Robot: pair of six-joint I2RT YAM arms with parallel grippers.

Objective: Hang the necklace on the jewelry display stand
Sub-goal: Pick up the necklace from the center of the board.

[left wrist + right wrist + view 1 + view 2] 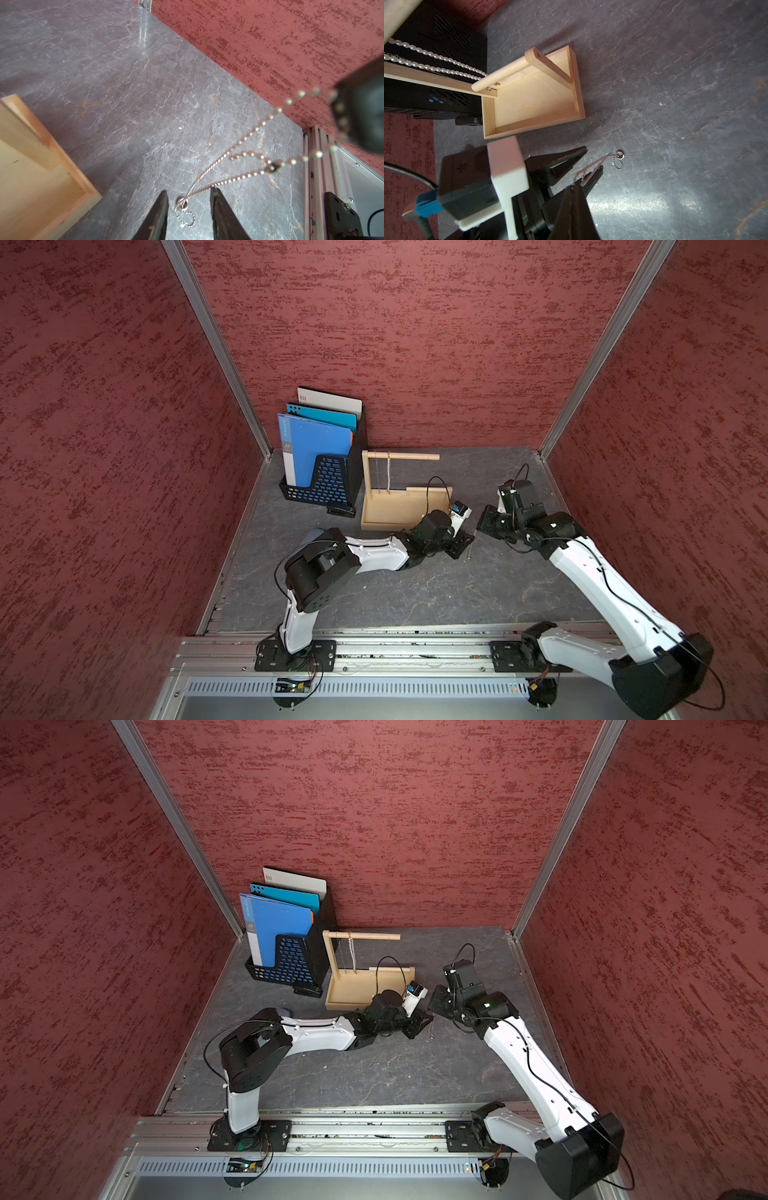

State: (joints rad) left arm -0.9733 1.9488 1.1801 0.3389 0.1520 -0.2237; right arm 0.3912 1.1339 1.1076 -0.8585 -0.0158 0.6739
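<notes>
My left gripper should grab the necklace's chain above its ring, because it's the chain that needs to loop over the stand's bar, with the ring dangling below.
The necklace [239, 143] is a thin ball chain with a small ring [182, 202] at its low end, which rests on the grey tabletop. My right gripper [577, 185] is shut on the chain's upper part and holds it above the table. It shows as a dark blur in the left wrist view [361, 112]. My left gripper [189, 190] is open, low over the table, with the ring and two strands between its fingers. The jewelry display stand [390, 510] of pale wood stands just left of both grippers [463, 545] [482, 522].
A pearl string [436, 60] and a fine chain hang from the stand's long arm [411, 456]. A black mesh file rack [320, 489] with blue folders stands left of the stand, with a small black object [340, 511] at its foot. Red walls enclose the table.
</notes>
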